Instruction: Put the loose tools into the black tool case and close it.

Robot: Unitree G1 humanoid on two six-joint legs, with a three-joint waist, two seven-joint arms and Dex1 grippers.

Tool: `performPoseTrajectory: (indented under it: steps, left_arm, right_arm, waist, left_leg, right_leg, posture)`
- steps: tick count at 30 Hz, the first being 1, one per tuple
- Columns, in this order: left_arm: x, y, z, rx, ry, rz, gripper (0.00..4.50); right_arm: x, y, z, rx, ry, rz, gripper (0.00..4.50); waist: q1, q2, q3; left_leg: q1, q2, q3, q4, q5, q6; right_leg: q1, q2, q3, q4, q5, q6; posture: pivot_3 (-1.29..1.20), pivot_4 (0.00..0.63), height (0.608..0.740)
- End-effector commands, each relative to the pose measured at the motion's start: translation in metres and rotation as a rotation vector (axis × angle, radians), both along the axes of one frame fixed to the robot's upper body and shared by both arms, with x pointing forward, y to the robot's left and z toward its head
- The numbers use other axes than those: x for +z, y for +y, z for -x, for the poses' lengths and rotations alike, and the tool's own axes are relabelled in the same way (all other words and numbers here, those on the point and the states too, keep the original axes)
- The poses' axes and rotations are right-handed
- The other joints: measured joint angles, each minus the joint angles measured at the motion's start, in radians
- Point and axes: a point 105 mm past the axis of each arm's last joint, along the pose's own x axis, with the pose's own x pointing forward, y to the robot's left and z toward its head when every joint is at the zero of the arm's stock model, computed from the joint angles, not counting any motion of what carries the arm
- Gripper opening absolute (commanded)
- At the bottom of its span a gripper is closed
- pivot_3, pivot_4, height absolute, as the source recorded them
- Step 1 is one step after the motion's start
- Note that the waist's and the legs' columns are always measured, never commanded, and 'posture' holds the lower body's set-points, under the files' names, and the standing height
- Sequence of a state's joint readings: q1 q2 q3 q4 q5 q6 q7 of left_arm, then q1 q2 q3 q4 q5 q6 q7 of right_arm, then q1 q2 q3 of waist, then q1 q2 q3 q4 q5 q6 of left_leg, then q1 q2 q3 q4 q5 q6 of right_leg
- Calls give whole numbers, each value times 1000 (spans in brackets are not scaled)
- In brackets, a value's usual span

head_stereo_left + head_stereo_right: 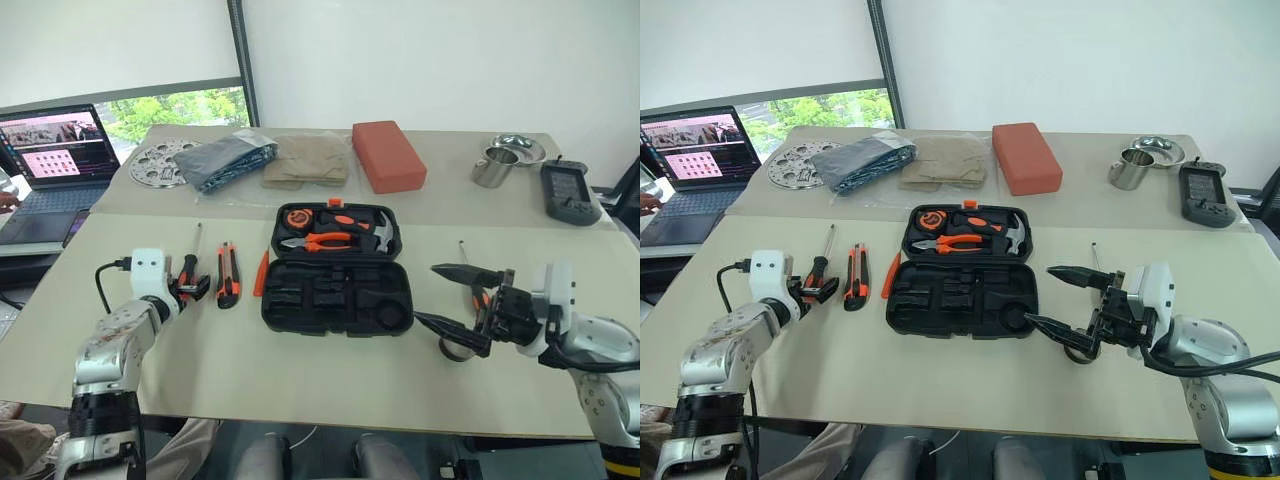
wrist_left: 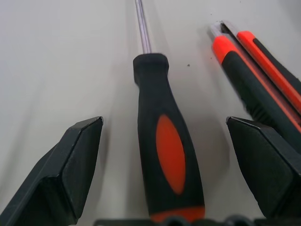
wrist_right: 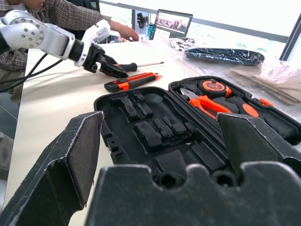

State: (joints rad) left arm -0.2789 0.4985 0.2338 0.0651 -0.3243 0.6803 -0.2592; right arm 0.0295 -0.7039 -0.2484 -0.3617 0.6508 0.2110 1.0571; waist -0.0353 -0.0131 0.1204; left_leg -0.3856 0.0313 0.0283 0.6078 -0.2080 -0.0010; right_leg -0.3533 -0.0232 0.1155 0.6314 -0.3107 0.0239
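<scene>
I need to close my left gripper on the handle now, because its fingers are low on either side of the black handle (image 2: pixel 165 141). Closing now would hold the screwdriver.
The black tool case (image 1: pixel 300 300) lies open mid-table; its near half has bare moulded slots, and its far half holds pliers, a hammer and a tape measure. Left of it lie a screwdriver (image 2: pixel 167 141), a utility knife (image 1: pixel 228 276) and a small thin orange tool (image 1: pixel 261 272). My left gripper (image 1: pixel 193 290) is open, its fingers (image 2: pixel 75 160) either side of the screwdriver's handle without touching it. Right of the case my right gripper (image 1: pixel 425 292) is open and level, pointing at the case. A second screwdriver (image 1: pixel 463 250) lies behind it and a dark tape roll (image 1: pixel 457 349) under it.
On the far table stand a red-orange block (image 1: pixel 388 155), a steel cup (image 1: pixel 493 167), a bowl (image 1: pixel 518 148), a handheld device (image 1: pixel 569 193), folded cloths (image 1: pixel 305 160), a dark bag (image 1: pixel 228 160) and a perforated disc (image 1: pixel 160 163). A laptop (image 1: pixel 55 160) sits far left, with a person (image 3: pixel 61 14) beside it.
</scene>
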Motion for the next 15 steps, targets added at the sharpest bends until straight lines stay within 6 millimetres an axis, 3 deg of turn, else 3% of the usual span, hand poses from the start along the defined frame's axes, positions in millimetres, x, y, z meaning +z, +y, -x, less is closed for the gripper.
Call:
performPoseTrajectory:
  steps: [1,3,10,11,13,15]
  left_arm:
    - [4,4,-4,11,0,-1,4243]
    - [1,4,-3,6,12,-8,3876]
    - [5,10,-2,34,-21,-21,1576]
    - [9,12,-3,41,-42,-26,1034]
    - [23,13,-8,40,-111,-37,1004]
    - [48,7,-14,-16,-231,-59,1003]
  right_arm:
    - [13,-4,4,-15,-53,-11,4492]
    - [12,-5,4,-19,-53,-8,4500]
    - [12,-8,6,-32,-45,-14,4500]
    - [12,-9,6,-36,-44,-15,4500]
    - [12,-11,6,-43,-42,-17,4500]
    - [12,-16,6,-65,-39,-27,4500]
  waist:
    - [-3,0,0]
    - [-3,0,0]
    - [0,0,0]
    - [0,0,0]
    - [0,0,0]
    - [0,0,0]
  left_leg:
    - [0,0,0,0,0,0]
    - [0,0,0,0,0,0]
    - [0,0,0,0,0,0]
    - [0,0,0,0,0,0]
    - [0,0,0,0,0,0]
    - [0,0,0,0,0,0]
  right_leg:
    - [0,0,0,0,0,0]
    - [0,0,0,0,0,0]
    - [0,0,0,0,0,0]
    - [0,0,0,0,0,0]
    - [0,0,0,0,0,0]
    - [0,0,0,0,0,0]
  posture:
    - [0,150,740]
    - [0,150,740]
    - [0,150,740]
    - [0,150,740]
    - [0,150,740]
    - [0,150,740]
